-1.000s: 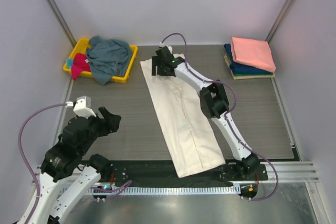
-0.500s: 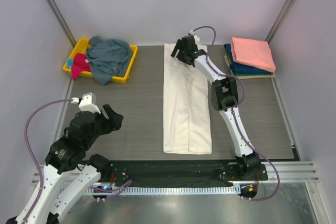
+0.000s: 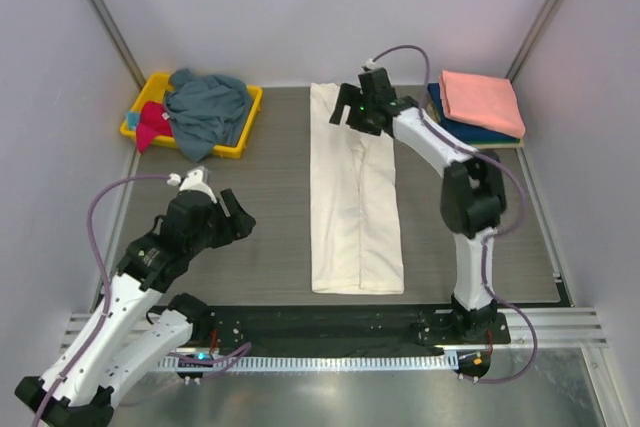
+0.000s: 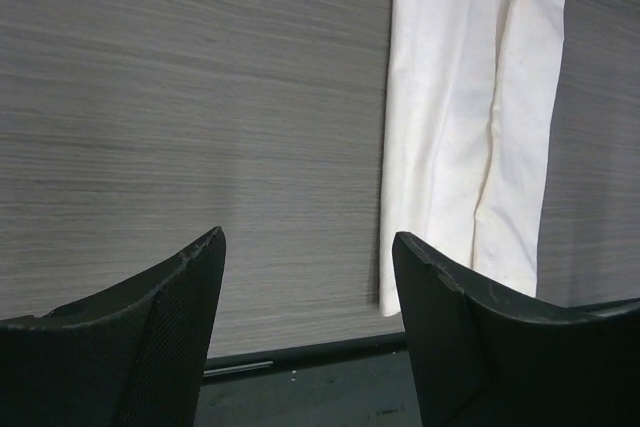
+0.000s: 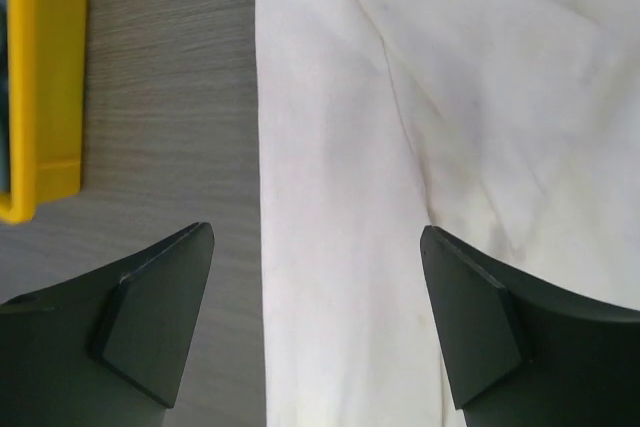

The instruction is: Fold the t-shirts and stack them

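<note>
I should next grab the cream-white t-shirt with my right gripper by its near-end corner on the folded stack's side, to fold that end of the t-shirt over lengthwise.
A cream-white t-shirt (image 3: 353, 192) lies flat as a long narrow strip down the middle of the table, also seen in the left wrist view as the white cloth (image 4: 470, 117) and under the right wrist as white cloth (image 5: 420, 147). My right gripper (image 3: 350, 112) hovers over the strip's far end, open, holding nothing (image 5: 315, 247). My left gripper (image 3: 240, 217) is open above bare table left of the strip (image 4: 305, 247). A grey-blue tee (image 3: 208, 107) and a magenta tee (image 3: 152, 122) sit in the bin. A salmon-pink tee (image 3: 482, 97) lies folded on a navy one (image 3: 470, 131).
The yellow bin (image 3: 245, 122) stands at the far left corner; its edge shows in the right wrist view (image 5: 45, 77). The folded stack is at the far right corner. A black strip (image 3: 330, 327) runs along the table's near edge. Walls enclose three sides.
The right gripper swung the strip's far end rightward so the shirt now lies straight, then let go and opened. The left arm reached forward and right toward the shirt.
</note>
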Motion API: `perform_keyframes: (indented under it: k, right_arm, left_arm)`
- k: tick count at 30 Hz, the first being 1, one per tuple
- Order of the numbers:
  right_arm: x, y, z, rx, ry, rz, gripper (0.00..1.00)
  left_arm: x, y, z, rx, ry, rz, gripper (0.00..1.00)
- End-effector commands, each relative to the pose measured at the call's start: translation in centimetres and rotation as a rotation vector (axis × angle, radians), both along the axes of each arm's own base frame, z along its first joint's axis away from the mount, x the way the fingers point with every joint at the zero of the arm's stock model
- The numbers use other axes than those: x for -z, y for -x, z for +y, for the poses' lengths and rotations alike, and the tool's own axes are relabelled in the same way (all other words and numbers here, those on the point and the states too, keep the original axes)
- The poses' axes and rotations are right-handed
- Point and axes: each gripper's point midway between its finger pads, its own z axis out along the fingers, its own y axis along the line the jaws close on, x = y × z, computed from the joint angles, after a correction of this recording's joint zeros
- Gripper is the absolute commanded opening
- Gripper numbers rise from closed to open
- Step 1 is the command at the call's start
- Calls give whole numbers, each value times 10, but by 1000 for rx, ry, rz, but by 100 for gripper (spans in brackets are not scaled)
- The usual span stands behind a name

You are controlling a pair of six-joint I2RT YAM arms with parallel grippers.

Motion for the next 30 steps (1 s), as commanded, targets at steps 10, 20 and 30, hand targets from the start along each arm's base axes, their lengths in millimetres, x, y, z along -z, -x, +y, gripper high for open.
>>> perform_keyframes:
  k: [10, 20, 30]
  right_arm:
    - [21, 284, -141, 371, 54, 216, 90]
    - [63, 399, -126, 339, 24, 303, 80]
    - [89, 419, -134, 350, 79, 311, 65]
  left_arm:
    - [81, 11, -86, 103, 208, 219, 67]
    - [121, 51, -136, 188, 166, 291, 66]
    - [140, 62, -139, 173, 164, 317, 66]
